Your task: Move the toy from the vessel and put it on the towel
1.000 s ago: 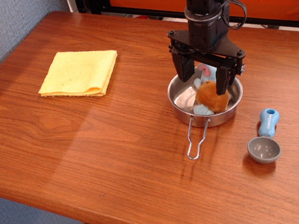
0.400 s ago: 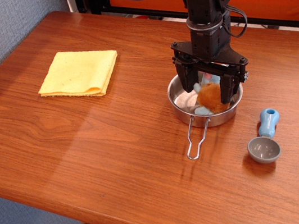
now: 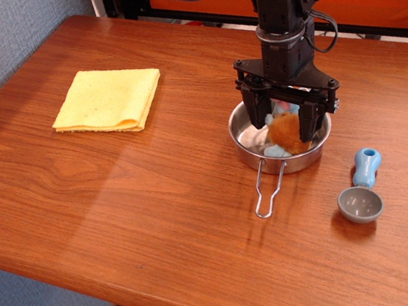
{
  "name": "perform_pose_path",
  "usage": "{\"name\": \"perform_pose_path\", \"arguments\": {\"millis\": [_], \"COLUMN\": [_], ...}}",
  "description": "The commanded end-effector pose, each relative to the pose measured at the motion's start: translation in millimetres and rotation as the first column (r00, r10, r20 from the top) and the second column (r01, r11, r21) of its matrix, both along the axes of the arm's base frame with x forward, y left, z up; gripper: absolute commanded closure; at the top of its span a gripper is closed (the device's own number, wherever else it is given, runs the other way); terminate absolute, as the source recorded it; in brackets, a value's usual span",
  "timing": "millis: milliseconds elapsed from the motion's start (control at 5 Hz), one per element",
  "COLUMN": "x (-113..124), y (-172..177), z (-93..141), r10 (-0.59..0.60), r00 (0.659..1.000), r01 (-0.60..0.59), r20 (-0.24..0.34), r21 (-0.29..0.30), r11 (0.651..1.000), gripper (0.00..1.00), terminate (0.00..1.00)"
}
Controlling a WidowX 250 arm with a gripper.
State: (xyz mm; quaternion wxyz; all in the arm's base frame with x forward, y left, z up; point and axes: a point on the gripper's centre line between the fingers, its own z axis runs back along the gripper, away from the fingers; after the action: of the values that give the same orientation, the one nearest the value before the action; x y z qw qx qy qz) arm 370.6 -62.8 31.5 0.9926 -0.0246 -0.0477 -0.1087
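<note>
My gripper grabs the toy by its orange-brown belly (image 3: 287, 134) next, to move the toy onto the yellow towel (image 3: 108, 99).
The toy (image 3: 288, 132), a plush with an orange-brown belly and light blue limbs, lies in the shiny steel vessel (image 3: 266, 163) at the table's right middle. The vessel's wire loop handle (image 3: 269, 189) points toward the front. My gripper (image 3: 283, 129) is lowered into the vessel with its black fingers (image 3: 255, 111) on either side of the toy, jaws open around it. The gripper hides the toy's head. The yellow towel (image 3: 108, 99) lies flat at the far left, well apart from the gripper.
A small grey scoop (image 3: 361, 203) with a blue handle lies on the table to the right of the vessel. A grey wall runs along the left side. An orange and black frame stands behind the table's back edge.
My gripper has come straight down into the vessel, so its fingers now straddle the toy. The toy, vessel and towel have not moved.
</note>
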Motion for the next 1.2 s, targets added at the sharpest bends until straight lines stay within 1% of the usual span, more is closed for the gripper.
{"name": "perform_pose_path", "arguments": {"millis": [0,200,400,600,800,1000], "x": [1.2,-0.9,1.2,2.8,-7.5,-34.0], "y": [-2.5,-0.2,3.2,4.9,21.4,55.8], "z": [25.0,37.6,55.4,78.4,92.2,97.1], "r10": [-0.012,-0.003,-0.009,-0.011,0.047,0.147], "r00": [0.999,0.998,0.995,0.989,0.987,0.98], "r01": [0.012,0.001,0.003,0.0,-0.066,-0.166], "r20": [0.044,0.07,0.102,0.147,0.151,0.137], "r21": [0.007,0.015,0.058,0.075,0.124,0.143], "r11": [1.0,1.0,0.998,0.997,0.99,0.976], "gripper": [1.0,1.0,1.0,1.0,1.0,1.0], "terminate": [0.0,0.0,0.0,0.0,0.0,0.0]}}
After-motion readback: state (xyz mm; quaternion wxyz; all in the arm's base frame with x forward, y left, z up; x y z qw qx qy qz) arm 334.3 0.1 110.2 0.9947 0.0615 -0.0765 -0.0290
